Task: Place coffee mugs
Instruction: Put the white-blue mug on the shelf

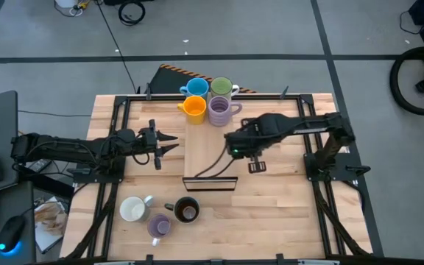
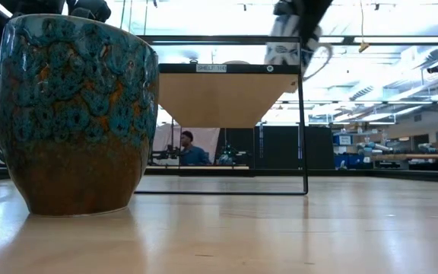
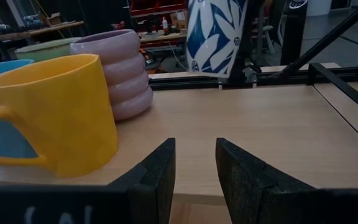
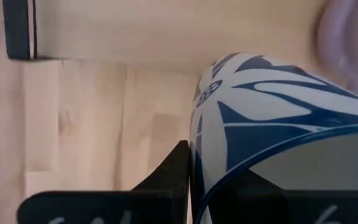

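Note:
My right gripper should keep holding the patterned mug (image 4: pixel 260 106) and move it about 7 cm across, farther over the shelf board, and about 1 cm down before letting go. The mug is above the shelf board's edge (image 4: pixel 123 62) and still short of the lilac mug.
A white mug with a blue leaf pattern (image 4: pixel 266 106) hangs in my right gripper (image 1: pixel 235 144) over the right edge of the wooden shelf board (image 1: pixel 208 151). It also shows as the patterned mug (image 3: pixel 216 34) in the left wrist view and the raised mug (image 2: pixel 295 42) in the low view. Blue (image 1: pixel 196 88), green (image 1: pixel 221 87), orange (image 1: pixel 193 107) and ribbed lilac (image 1: pixel 220 110) mugs stand on the board's far end. White (image 1: pixel 132 210), dark (image 1: pixel 187 210) and lilac (image 1: pixel 159 225) mugs stand on the near table. My left gripper (image 3: pixel 194 163) is open, level over the board's left edge, touching nothing. My right gripper holds the patterned mug by its rim wall (image 4: pixel 197 155), coming from above with the fingers pointing down. One finger (image 4: pixel 169 177) lies against the outside of the wall; the other shows inside the mug. The mug is lifted clear of the board, roughly upright, below the fingers.
The shelf stands on thin black legs (image 2: pixel 303 129) with open room beneath. The board's middle and near part (image 3: pixel 260 124) are bare wood. The black frame rails (image 1: pixel 311 158) run along both table sides. The dark glazed mug (image 2: pixel 71 114) stands close to the low camera. A person (image 2: pixel 192 152) sits far behind.

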`<state>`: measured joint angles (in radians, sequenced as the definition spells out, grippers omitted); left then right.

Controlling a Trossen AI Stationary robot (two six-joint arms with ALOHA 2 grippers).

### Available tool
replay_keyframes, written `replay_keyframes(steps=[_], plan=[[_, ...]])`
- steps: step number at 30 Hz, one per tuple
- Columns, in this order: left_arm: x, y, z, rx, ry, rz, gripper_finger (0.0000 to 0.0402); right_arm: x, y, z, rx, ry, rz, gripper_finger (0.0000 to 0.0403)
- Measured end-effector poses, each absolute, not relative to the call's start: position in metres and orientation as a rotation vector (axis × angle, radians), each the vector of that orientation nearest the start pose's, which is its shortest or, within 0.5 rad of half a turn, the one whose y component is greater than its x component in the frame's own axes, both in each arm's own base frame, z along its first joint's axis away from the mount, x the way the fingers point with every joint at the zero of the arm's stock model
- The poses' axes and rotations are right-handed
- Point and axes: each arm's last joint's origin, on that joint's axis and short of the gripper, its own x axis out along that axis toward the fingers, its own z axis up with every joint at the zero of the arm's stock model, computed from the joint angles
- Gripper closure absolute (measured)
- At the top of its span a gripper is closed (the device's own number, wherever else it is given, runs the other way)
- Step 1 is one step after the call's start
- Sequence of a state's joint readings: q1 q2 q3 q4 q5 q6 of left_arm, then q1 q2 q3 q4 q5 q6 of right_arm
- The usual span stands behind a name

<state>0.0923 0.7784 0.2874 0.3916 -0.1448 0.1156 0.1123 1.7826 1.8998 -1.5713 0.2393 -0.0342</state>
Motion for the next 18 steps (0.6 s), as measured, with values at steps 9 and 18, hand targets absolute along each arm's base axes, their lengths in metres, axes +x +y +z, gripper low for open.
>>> replay_keyframes(steps=[9,18], plan=[[0.171,0.020,0.217,0.117,0.114,0.231,0.0281,0.352,0.007,0.353,-0.389,1.427,-0.021,0.0363],[0.171,0.020,0.216,0.113,0.122,0.230,0.0281,0.365,-0.011,0.345,-0.436,1.393,0.020,0.0363]])
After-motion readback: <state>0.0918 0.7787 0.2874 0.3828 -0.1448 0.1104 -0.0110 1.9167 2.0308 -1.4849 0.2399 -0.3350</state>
